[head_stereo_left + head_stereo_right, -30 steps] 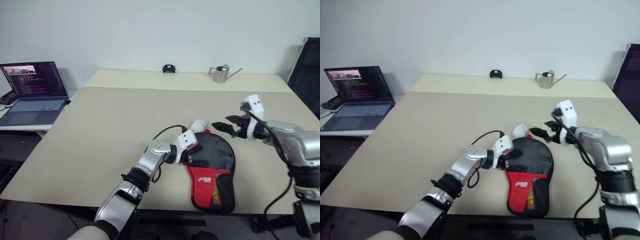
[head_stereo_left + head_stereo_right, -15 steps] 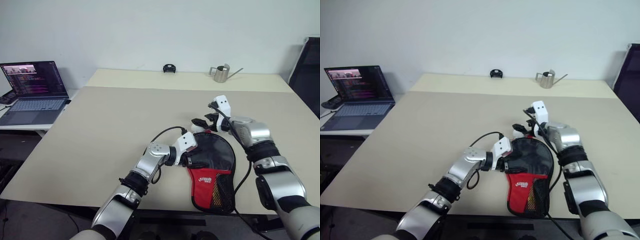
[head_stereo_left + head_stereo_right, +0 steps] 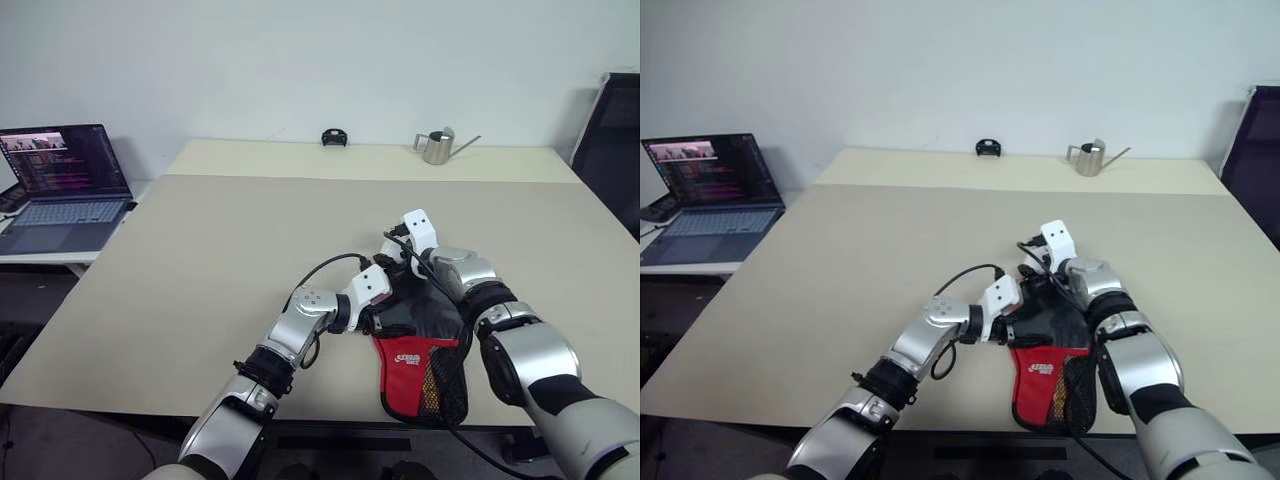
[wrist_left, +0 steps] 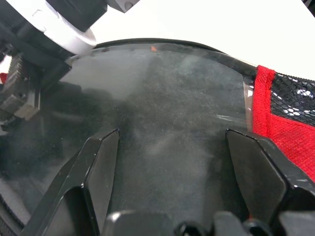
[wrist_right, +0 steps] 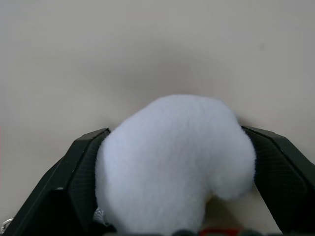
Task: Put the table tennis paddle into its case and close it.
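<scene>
My right gripper should close on the ball, as its fingers reach down around the white fluffy ball in the right wrist view.
The case lies flat near the table's front edge, its black face toward the far side and its red panel and mesh pocket toward me. The table tennis paddle is hidden. My left gripper rests at the case's left rim. In the left wrist view this gripper is open, both fingers spread over the black face. My right gripper sits at the case's far rim. It is open, its fingers on either side of a white fluffy ball attached there.
The beige table stretches wide to the left and behind the case. A small metal watering can and a small black object stand at its far edge. An open laptop sits on a side desk at the left, and a black chair at the right.
My right arm has swung in from the right and down to the case's far rim, bringing its open fingers around the white ball. The left gripper has kept its place on the case.
</scene>
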